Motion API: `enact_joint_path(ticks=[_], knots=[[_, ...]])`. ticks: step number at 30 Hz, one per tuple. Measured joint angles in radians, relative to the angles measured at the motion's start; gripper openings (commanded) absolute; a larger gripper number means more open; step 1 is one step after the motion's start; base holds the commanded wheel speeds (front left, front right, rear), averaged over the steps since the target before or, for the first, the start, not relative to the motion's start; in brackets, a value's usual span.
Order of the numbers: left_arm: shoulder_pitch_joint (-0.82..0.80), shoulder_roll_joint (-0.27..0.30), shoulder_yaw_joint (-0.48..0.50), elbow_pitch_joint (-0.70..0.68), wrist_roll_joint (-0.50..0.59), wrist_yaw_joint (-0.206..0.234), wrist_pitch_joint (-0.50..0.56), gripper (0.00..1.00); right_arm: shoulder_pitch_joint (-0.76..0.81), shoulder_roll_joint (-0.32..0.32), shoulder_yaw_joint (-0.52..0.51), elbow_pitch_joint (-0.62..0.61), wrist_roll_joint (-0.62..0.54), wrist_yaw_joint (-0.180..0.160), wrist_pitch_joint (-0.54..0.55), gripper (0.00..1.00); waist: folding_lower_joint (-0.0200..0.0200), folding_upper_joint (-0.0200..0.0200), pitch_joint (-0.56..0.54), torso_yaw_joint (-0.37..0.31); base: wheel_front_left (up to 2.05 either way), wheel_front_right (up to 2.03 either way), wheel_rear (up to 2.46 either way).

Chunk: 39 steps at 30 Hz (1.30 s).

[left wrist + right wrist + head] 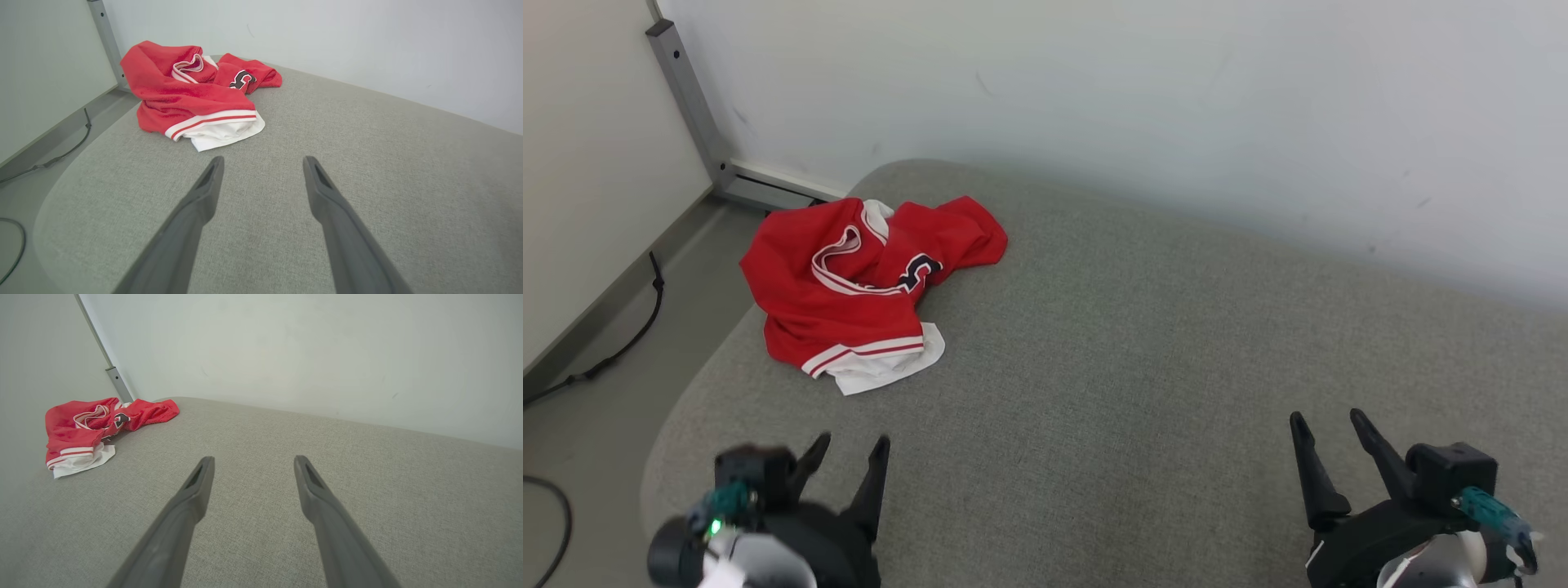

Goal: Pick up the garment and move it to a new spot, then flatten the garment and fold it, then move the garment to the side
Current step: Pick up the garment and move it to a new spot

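My left gripper grabs the red jersey by its white edge beyond the jersey's striped band next, to move the jersey to a new spot.
The garment is a red jersey with white trim and a dark printed mark, lying crumpled at the far left corner of the grey fabric surface. It also appears in the left wrist view as the garment ahead and left of the fingers, and in the right wrist view as the garment far to the left. My left gripper hovers open near the front left edge, short of the garment and holding nothing. At the front right, far from the cloth, my right gripper is open and holds nothing.
A pale wall runs behind the surface. A grey metal post stands in the corner at the far left. A black cable trails on the floor left of the surface, whose left edge is rounded.
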Motion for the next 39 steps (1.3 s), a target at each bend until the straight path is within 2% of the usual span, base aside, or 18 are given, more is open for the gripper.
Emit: enact_joint_path(ticks=[6, 8, 15, 22, 30, 39], knots=[[-0.233, -0.036, 0.03, 0.176, -0.028, -0.013, 0.124, 1.0, 0.028, -0.037, -0.004, -0.166, -0.02, -0.009, 0.034, 1.0, 0.0001, 0.0, 0.065, -0.004, 0.0, 0.0, 0.0], [-0.283, -0.03, 0.028, 0.235, -0.024, -0.013, 0.175, 1.0, 0.028, -0.055, -0.006, -0.214, -0.031, -0.009, 0.05, 1.0, 0.0001, 0.0, 0.089, -0.01, 0.0, 0.0, 0.0], [-0.435, -0.029, 0.065, 0.36, -0.028, -0.001, 0.254, 1.0, 0.026, -0.106, -0.008, -0.354, -0.072, -0.012, 0.122, 1.0, 0.0002, 0.0002, 0.176, -0.053, 0.0, 0.0, 0.0], [-0.498, -0.031, 0.082, 0.461, -0.034, 0.013, 0.309, 1.0, -0.005, -0.128, -0.004, -0.452, -0.077, -0.009, 0.188, 1.0, 0.0003, 0.0002, 0.271, -0.109, 0.0, 0.0, 0.0], [-0.613, -0.05, 0.101, 0.539, -0.018, 0.031, 0.325, 1.0, -0.041, -0.149, -0.036, -0.495, -0.077, -0.009, 0.236, 1.0, 0.0003, 0.0003, 0.382, -0.16, 0.0, 0.0, 0.0], [-0.682, -0.05, 0.118, 0.642, 0.011, 0.043, 0.321, 1.0, -0.063, -0.158, -0.051, -0.51, -0.077, -0.017, 0.264, 1.0, 0.0002, 0.0002, 0.454, -0.186, 0.0, 0.0, 0.0]])
